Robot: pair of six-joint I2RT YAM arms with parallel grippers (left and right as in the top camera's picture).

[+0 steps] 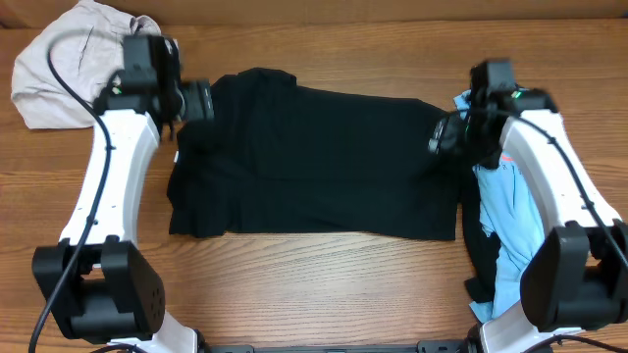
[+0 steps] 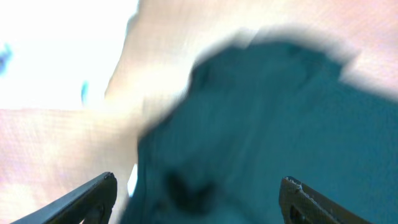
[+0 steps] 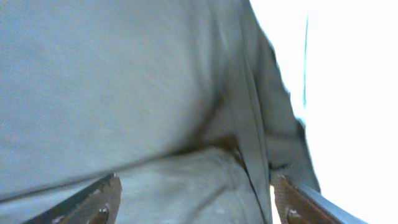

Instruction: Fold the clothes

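Observation:
The left gripper takes hold of the black T-shirt (image 1: 314, 162) next by its corner nearest the crumpled beige garment, to bring that edge of the T-shirt into the fold.
A black T-shirt (image 1: 314, 162) lies spread flat on the wooden table, wider than it is deep. My left gripper (image 1: 201, 101) is open at the shirt's upper left corner; in the left wrist view its fingers (image 2: 198, 193) stand wide apart over the dark cloth (image 2: 267, 124). My right gripper (image 1: 440, 137) is open at the shirt's upper right edge; in the right wrist view its fingers (image 3: 196, 199) straddle folded cloth (image 3: 124, 81) near a seam. Neither gripper holds anything.
A crumpled beige garment (image 1: 69, 64) lies at the back left corner. A light blue garment (image 1: 510, 216) with a dark one lies along the right side under my right arm. Bare wood (image 1: 324, 284) runs along the front.

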